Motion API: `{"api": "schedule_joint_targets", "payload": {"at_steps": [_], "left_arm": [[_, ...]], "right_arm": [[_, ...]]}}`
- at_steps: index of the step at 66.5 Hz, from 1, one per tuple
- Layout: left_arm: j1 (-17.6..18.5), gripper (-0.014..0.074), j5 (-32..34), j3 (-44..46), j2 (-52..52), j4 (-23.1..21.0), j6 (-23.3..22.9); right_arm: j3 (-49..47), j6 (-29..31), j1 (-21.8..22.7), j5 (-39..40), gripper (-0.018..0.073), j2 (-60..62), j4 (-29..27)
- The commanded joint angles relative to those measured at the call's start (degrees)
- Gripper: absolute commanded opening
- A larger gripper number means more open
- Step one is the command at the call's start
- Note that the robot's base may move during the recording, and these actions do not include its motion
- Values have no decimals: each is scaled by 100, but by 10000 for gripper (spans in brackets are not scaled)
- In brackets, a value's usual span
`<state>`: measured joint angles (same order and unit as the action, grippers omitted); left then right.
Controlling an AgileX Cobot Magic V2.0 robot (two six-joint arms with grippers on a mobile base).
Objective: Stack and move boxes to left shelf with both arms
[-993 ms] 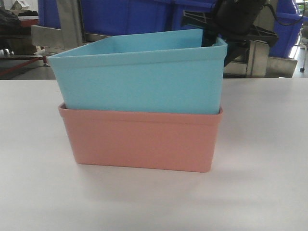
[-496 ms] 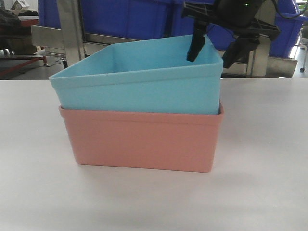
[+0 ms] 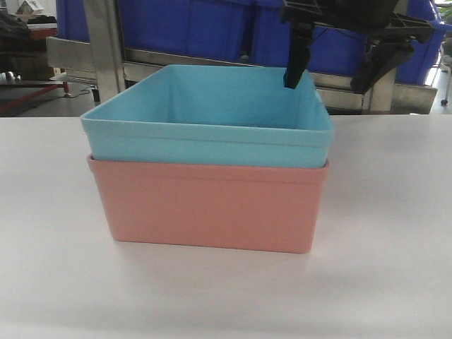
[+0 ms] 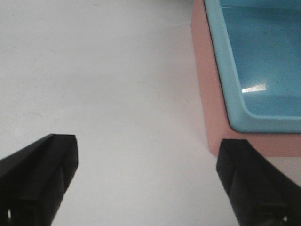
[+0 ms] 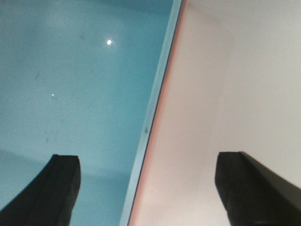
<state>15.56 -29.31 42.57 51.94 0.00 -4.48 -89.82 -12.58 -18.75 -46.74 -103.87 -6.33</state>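
I should grab the light blue box (image 3: 212, 116) by its side rim (image 3: 127, 95) with my left gripper next, together with the side of the salmon pink box. Then both boxes can move to the shelf.
The light blue box (image 3: 212, 116) sits level, nested inside the salmon pink box (image 3: 212, 205), on the white table. Above the blue box's back right corner hangs my right gripper (image 3: 326, 86), open and holding nothing. Its wrist view shows the right gripper (image 5: 148, 161) straddling the blue box's (image 5: 70, 84) right rim from above, one finger over the inside and one over the table. My left gripper (image 4: 149, 143) is open over bare table, beside a corner of the pink box (image 4: 211, 108) and blue box (image 4: 263, 61). The left shelf is out of view.
Behind the white table (image 3: 395, 212) stands a steel rack frame (image 3: 106, 49) carrying dark blue crates (image 3: 183, 25). The stacked boxes stand near the table's middle.
The blue box was tilted, its right side lifted by my right gripper. It has dropped level into the pink box, and the right gripper has opened and risen off it.
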Motion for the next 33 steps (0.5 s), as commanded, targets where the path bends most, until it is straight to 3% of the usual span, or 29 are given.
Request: {"api": "schedule_joint_targets", "payload": {"at_steps": [1,11,33], "left_arm": [[-3,524,183,743,500,-53,-18],[54,524,11,1861,1682,-65,-18],[557,523,-583,4242,4205,-146,-18]], "right_arm": [[-210,92,24,190,613,353,59],[-210,87,-5,247,613,333,26],[-210,-137,-208,456,613,12,-12]]}}
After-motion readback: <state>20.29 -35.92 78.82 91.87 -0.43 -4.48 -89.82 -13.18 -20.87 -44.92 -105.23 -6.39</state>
